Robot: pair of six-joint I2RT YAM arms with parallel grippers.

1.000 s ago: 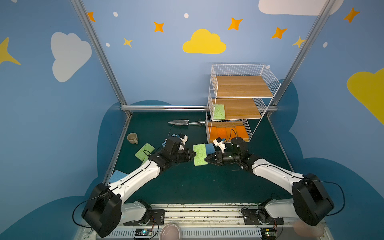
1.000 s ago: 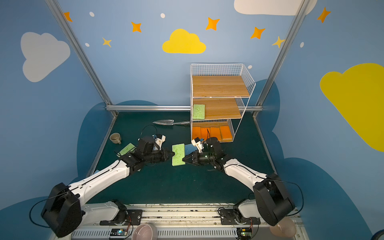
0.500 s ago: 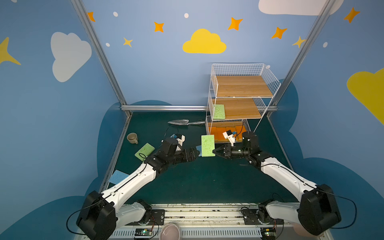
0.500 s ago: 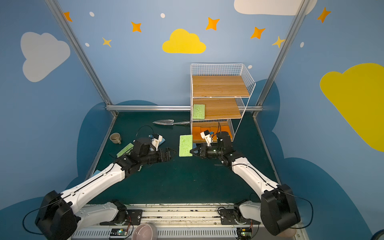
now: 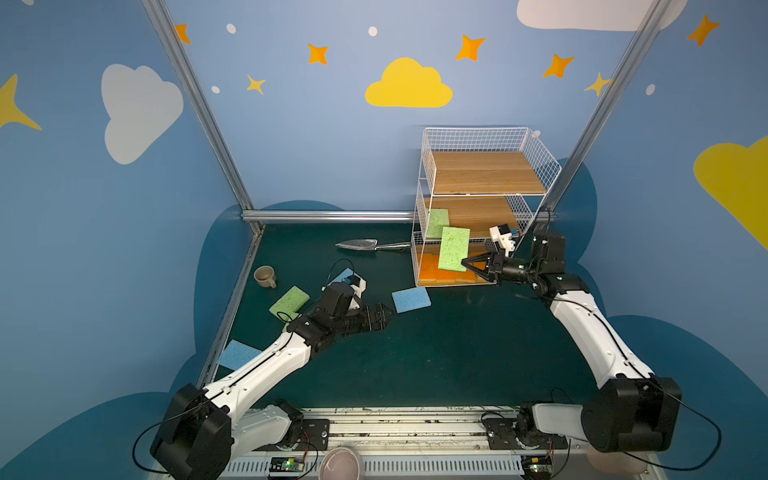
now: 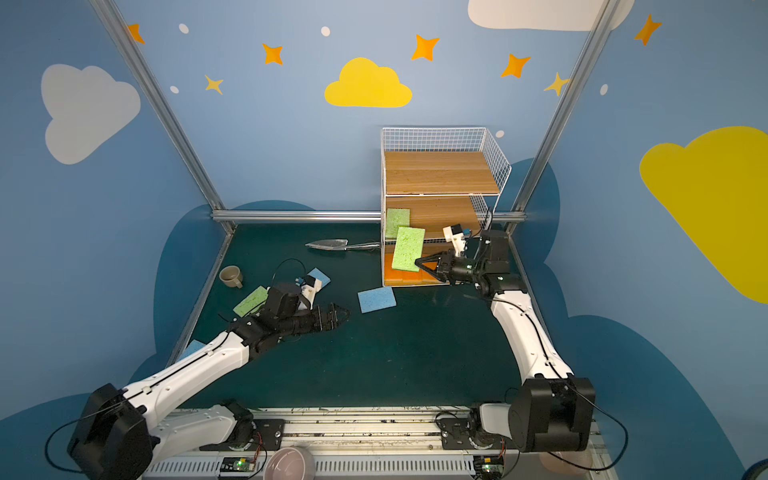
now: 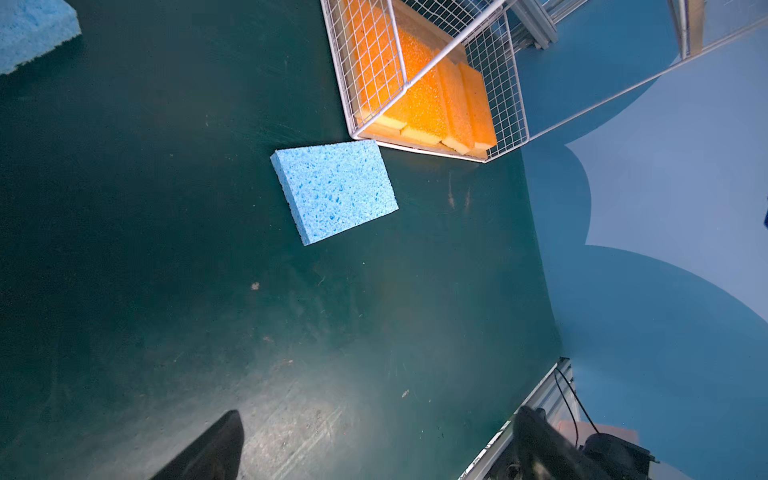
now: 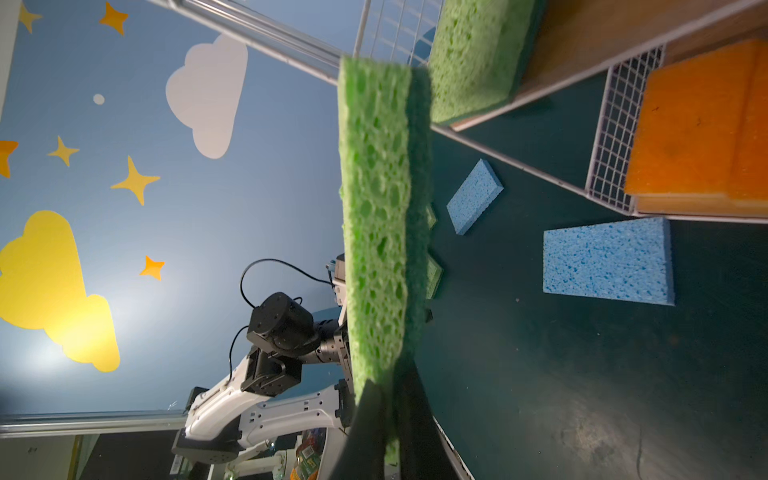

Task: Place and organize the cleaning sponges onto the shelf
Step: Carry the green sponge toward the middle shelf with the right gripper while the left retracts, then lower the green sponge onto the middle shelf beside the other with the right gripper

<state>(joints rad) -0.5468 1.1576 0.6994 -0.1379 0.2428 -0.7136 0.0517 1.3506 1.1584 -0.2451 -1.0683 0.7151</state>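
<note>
My right gripper should release the light green sponge only after I move it about 9 cm outward, into the middle shelf, since it hangs in front of the shelf and would fall short now.
My right gripper is shut on the lower edge of a light green sponge, held upright in front of the shelf. Another green sponge lies on the middle tier. Several orange sponges fill the bottom tier; the top board is bare. My left gripper is open and empty, low over the mat beside a blue sponge. A green sponge and two more blue sponges lie at the left.
A metal trowel lies left of the shelf, and a tan cup stands near the left wall. A pink bowl sits at the front rail. Metal frame posts stand at the back corners.
The green sponge passed from my left gripper to my right, which lifted it back toward the shelf. My left gripper opened and drew back to the left.
</note>
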